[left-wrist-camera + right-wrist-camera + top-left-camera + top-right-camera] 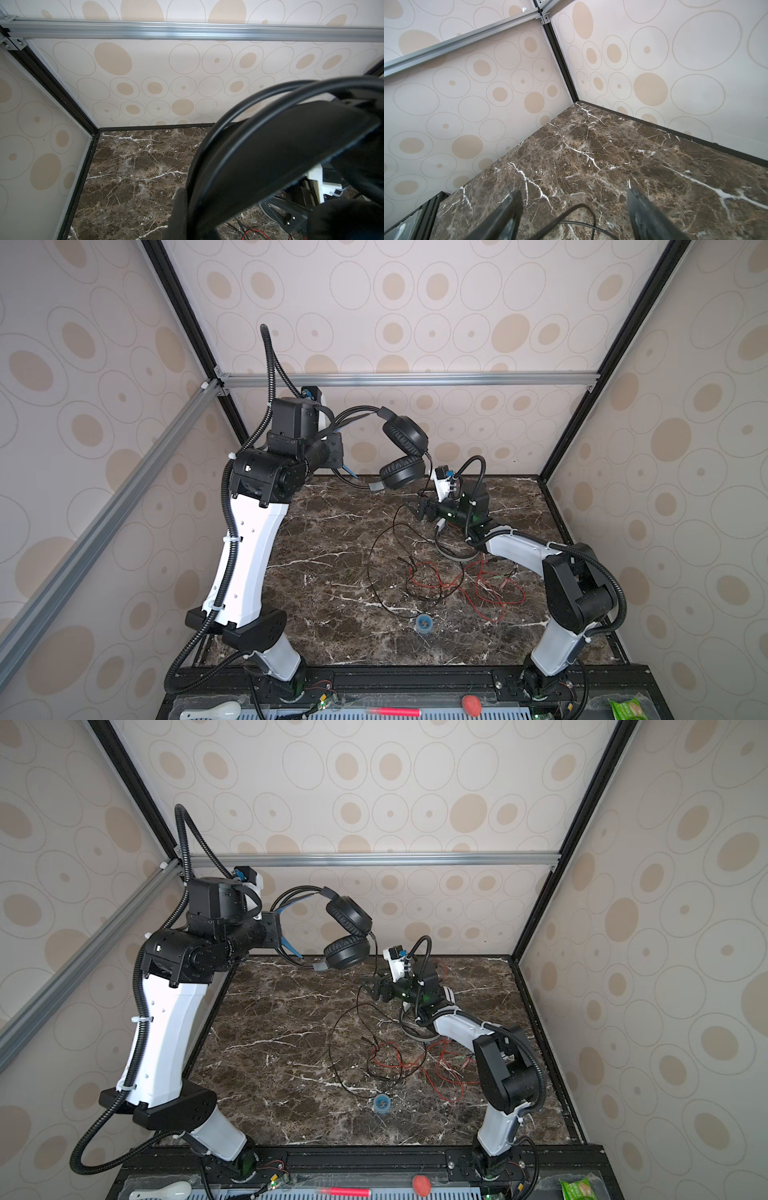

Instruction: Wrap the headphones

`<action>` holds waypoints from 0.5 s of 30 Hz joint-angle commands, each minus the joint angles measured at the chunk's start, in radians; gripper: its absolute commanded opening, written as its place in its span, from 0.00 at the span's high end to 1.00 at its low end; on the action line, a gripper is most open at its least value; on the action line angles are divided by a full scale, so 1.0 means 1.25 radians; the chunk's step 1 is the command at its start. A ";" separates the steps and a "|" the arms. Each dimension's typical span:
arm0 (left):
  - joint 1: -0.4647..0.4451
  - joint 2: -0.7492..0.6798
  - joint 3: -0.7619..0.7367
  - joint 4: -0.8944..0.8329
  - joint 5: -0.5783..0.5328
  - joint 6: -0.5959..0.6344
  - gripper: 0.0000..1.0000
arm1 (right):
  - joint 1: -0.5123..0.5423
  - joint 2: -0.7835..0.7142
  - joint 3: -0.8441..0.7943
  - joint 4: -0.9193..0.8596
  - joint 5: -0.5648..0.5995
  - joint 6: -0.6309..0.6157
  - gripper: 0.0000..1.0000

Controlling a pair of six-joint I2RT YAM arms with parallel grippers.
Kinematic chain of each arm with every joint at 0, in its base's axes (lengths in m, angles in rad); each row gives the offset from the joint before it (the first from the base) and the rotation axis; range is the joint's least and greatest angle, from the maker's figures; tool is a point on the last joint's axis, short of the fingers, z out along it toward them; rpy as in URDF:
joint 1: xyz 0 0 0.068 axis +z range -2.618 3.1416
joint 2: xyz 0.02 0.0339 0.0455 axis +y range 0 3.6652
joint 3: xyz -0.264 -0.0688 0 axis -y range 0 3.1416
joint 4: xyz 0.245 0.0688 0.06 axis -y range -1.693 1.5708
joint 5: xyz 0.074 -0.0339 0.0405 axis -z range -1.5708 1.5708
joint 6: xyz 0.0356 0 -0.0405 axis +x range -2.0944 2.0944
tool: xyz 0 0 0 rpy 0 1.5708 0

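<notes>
My right gripper is to grab the black cord's loop [397,513] below the lower ear cup [402,475]. That leaves slack to wrap the headphones.
The black headphones [405,435] [348,915] hang in the air above the far side of the table. My left gripper [340,448] [187,218] is shut on their headband [270,149]. Their thin black cord [374,572] drops from the upper ear cup [402,475] and lies in loose loops on the marble. My right gripper [415,506] [572,192] hovers low over the table, open, with a loop of the black cord [581,209] between its fingers and not pinched. The white headphones [457,556] lie mostly hidden under my right arm, with their red cord [490,593] tangled in front.
A small blue tape roll [423,622] sits on the marble table [324,572] near its front. Walls and metal rails [407,379] close in three sides. On the front ledge lie a white spoon [212,711], a red marker [392,711], a red ball [471,705] and a green packet [627,709].
</notes>
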 commanded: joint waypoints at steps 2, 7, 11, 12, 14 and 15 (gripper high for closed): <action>0.013 -0.033 0.002 0.038 0.028 -0.049 1.00 | -0.003 0.015 0.015 0.054 0.014 0.011 0.11; 0.022 -0.053 -0.043 0.081 0.052 -0.066 1.00 | -0.004 0.071 0.022 0.122 0.019 0.059 0.09; 0.029 -0.057 -0.075 0.113 0.070 -0.080 1.00 | -0.006 0.106 0.043 0.142 0.016 0.072 0.22; 0.031 -0.054 -0.077 0.119 0.075 -0.084 1.00 | -0.006 0.108 0.046 0.140 0.015 0.070 0.25; 0.035 -0.047 -0.077 0.128 0.081 -0.088 1.00 | -0.006 0.104 0.038 0.134 0.018 0.065 0.36; 0.037 -0.044 -0.079 0.132 0.084 -0.090 1.00 | -0.007 0.097 0.032 0.125 0.020 0.059 0.44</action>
